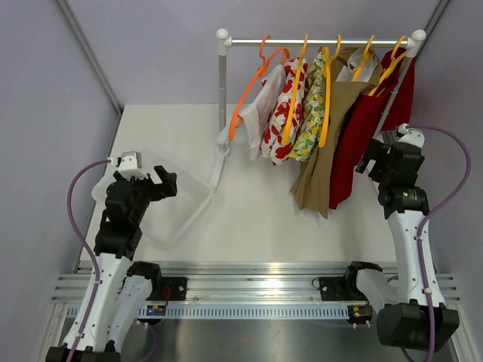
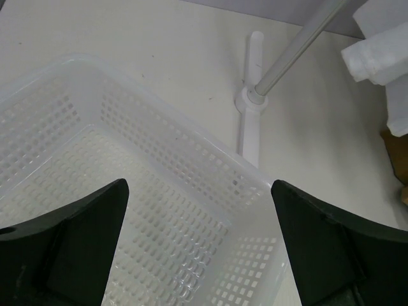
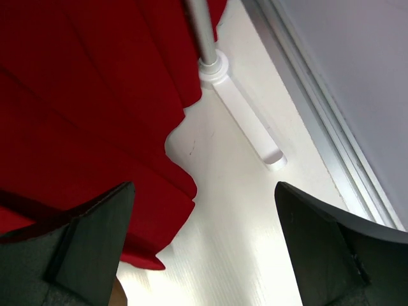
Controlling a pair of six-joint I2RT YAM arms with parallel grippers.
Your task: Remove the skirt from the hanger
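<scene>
My left gripper grabs the orange hanger by its bare front arm, below the hook [image 1: 246,96] next, to leave the white skirt free to remove.
Several garments hang on orange and yellow hangers from a white rack rail [image 1: 317,42]: a white one [image 1: 260,113], a red-flowered one [image 1: 285,113], a yellow-green flowered one [image 1: 311,113], a long tan one [image 1: 324,162] and a red one [image 1: 361,139]. I cannot tell which is the skirt. My right gripper [image 1: 375,162] is open and empty beside the red garment's hem [image 3: 83,95], its jaws [image 3: 204,186] wide above the table. My left gripper [image 1: 164,183] is open and empty over a clear plastic basket [image 1: 198,183], with its jaws wide in the left wrist view [image 2: 199,185].
The perforated basket [image 2: 191,137] sits at the left of the table. The rack's left post [image 1: 222,90] and foot [image 2: 250,121] stand just beyond it. The right post's foot [image 3: 245,118] lies near the table's right edge and the wall rail.
</scene>
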